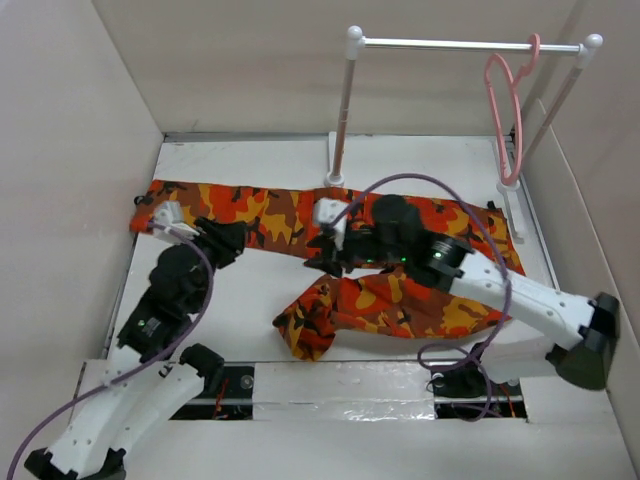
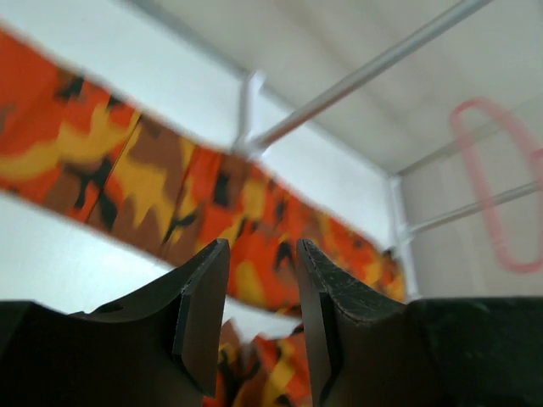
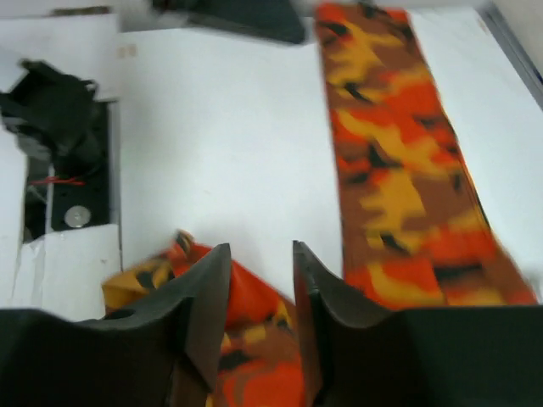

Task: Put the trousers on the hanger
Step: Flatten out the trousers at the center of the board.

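My right gripper grabs the folded leg point(image 2: 161, 178) by its edge facing the back leg point(image 2: 273, 341) next, to lift it and spread it out flat on the board.
The camouflage trousers point(image 1: 400, 295) lie flat on the white table. One leg runs left along the back and the other is folded toward the front. The pink hanger point(image 1: 505, 110) hangs on the rail at the back right, apart from both grippers. My left gripper point(image 1: 230, 242) is open and empty, just in front of the left leg. That leg point(image 2: 161, 178) and the hanger point(image 2: 501, 195) show in its wrist view beyond the gripper point(image 2: 263, 254). My right gripper point(image 1: 318, 262) is open and empty over the trousers' middle. In its wrist view the gripper point(image 3: 261, 254) hovers above the folded leg point(image 3: 246, 297).
The white-and-silver rail stand point(image 1: 345, 110) stands at the back, its bar point(image 1: 450, 44) spanning to the right. Walls enclose the table on the left, back and right. A gap with cables point(image 1: 230, 385) runs along the near edge by the arm bases.
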`<state>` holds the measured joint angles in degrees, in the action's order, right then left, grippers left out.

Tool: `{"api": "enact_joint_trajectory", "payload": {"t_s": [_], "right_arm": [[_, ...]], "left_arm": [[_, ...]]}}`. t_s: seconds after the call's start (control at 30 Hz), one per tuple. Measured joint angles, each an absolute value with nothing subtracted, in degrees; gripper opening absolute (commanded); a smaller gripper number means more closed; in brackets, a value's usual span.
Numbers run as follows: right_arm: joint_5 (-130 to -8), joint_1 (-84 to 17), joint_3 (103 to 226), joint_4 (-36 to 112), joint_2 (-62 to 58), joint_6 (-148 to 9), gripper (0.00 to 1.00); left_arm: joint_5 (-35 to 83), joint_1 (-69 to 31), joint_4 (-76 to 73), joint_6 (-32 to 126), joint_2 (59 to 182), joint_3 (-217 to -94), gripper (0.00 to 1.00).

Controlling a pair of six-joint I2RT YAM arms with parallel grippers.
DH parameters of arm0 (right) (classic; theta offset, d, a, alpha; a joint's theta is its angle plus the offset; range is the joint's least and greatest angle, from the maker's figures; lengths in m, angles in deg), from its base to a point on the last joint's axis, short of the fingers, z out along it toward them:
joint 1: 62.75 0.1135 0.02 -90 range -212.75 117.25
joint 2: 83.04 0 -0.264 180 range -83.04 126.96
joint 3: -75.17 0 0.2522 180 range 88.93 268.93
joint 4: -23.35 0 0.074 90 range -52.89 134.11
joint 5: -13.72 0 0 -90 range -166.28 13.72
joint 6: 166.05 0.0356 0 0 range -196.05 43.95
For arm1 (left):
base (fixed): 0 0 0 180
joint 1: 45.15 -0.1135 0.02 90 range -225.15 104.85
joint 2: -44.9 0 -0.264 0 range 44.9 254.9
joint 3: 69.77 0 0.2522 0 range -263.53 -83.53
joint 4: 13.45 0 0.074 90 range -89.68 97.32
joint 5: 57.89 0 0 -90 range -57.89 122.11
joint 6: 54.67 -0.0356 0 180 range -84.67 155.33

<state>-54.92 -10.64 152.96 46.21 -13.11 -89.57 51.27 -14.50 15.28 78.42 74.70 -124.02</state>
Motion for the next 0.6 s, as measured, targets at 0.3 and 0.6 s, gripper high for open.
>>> {"api": "enact_joint_trajectory", "payload": {"t_s": [0.3,0.6], "right_arm": [[-57.89,4.86,185.74,64.55,22.17,-108.63,0.58],[-64.58,7.83,197.68,80.22,40.09,-116.15,0.61]], "left_arm": [[57.06,-14.34,17.33,71.42,63.42,-143.06,0.42],[58.13,-14.17,21.11,67.14,61.52,-146.25,0.43]]}}
